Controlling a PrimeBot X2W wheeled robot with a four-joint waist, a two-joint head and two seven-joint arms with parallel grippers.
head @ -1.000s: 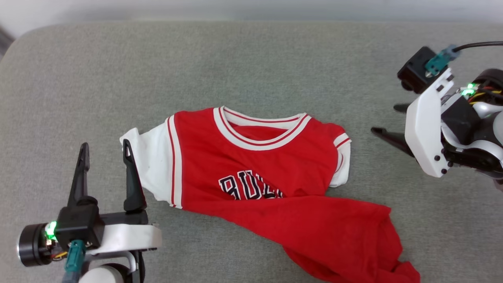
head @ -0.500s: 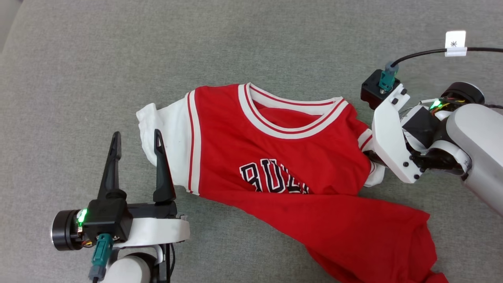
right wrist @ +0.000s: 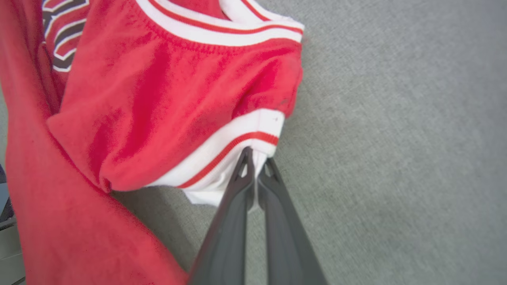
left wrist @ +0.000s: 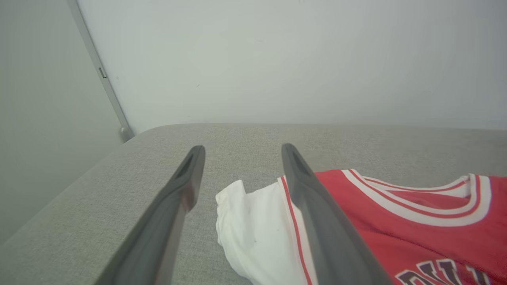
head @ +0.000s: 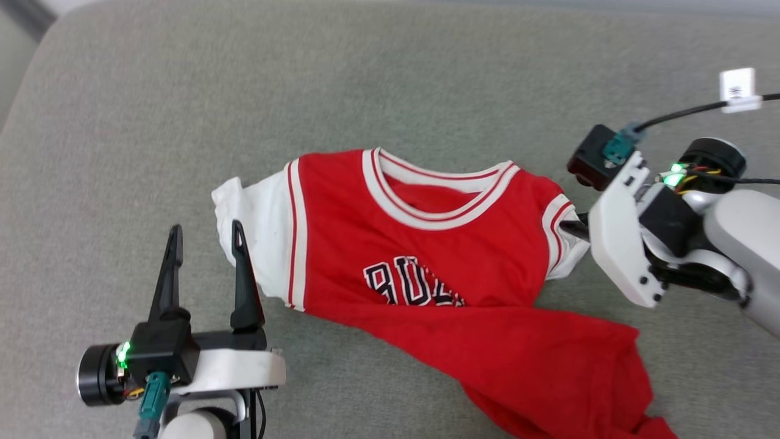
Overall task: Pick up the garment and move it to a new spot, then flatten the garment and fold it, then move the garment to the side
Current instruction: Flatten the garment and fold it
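Observation:
The left gripper will next grab the white sleeve's corner (head: 230, 189), where the sleeve's edge stands up, since the jersey's red body (head: 343, 234) lies slack on the cushion.
The garment (head: 439, 250), a red jersey with white sleeves and striped trim, lies crumpled on the grey cushion, its lower half folded up across the black letters. My right gripper (head: 573, 230) is shut on the garment's white right sleeve (right wrist: 222, 174) and lifts that shoulder a little off the cushion; the pinch is plain at the right gripper (right wrist: 256, 162) in the right wrist view. My left gripper (head: 204, 235) stands open just left of the other white sleeve (left wrist: 253, 233), whose edge lies between and under its fingers (left wrist: 305, 186).
A grey fabric cushion (head: 183, 110) carries everything; its rounded back-left corner (left wrist: 134, 136) meets a pale wall. The red hem bunches towards the lower right edge (head: 615, 390). A black cable with a white tag (head: 737, 90) trails from my right wrist.
My right gripper swung in from the far right onto the right sleeve and shut on it, raising that shoulder. The head camera shifted. The left gripper stayed open beside the left sleeve.

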